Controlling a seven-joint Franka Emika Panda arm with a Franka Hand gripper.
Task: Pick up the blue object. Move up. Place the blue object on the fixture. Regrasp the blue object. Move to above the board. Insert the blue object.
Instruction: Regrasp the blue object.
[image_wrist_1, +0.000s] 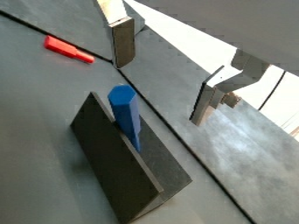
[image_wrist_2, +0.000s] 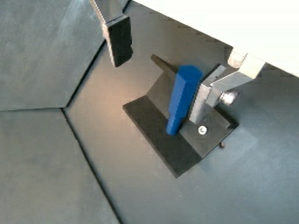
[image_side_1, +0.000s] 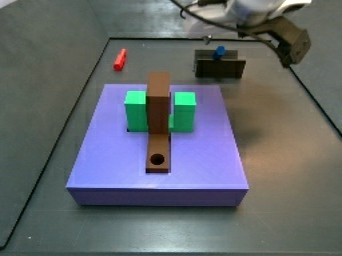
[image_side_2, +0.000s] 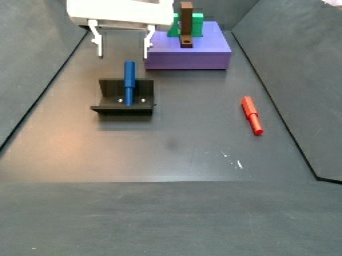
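Observation:
My gripper will reach the blue object to insert its lower end in the board (image_side_1: 201, 160), so it will grab the upper end and leave the lower end free.
The blue object (image_wrist_1: 126, 114) (image_wrist_2: 183, 101) is a slim blue peg that leans upright against the raised back of the dark fixture (image_wrist_1: 117, 166) (image_wrist_2: 163, 144) (image_side_2: 124, 104). Both side views show it there (image_side_1: 217, 52) (image_side_2: 130, 80). My gripper (image_wrist_1: 160, 92) (image_wrist_2: 159, 93) (image_side_2: 120, 45) hangs open just above the peg's upper end, with nothing between its fingers. One finger (image_wrist_2: 208, 101) is close beside the peg. The lavender board (image_side_1: 201, 160) (image_side_2: 214, 55) carries a brown bar (image_side_1: 159, 120) with a round hole and two green blocks (image_side_1: 136, 110).
A red peg (image_wrist_1: 68, 50) (image_side_1: 118, 59) (image_side_2: 250, 115) lies on the dark floor, away from the fixture. Dark walls ring the work area. The board sits a short way from the fixture.

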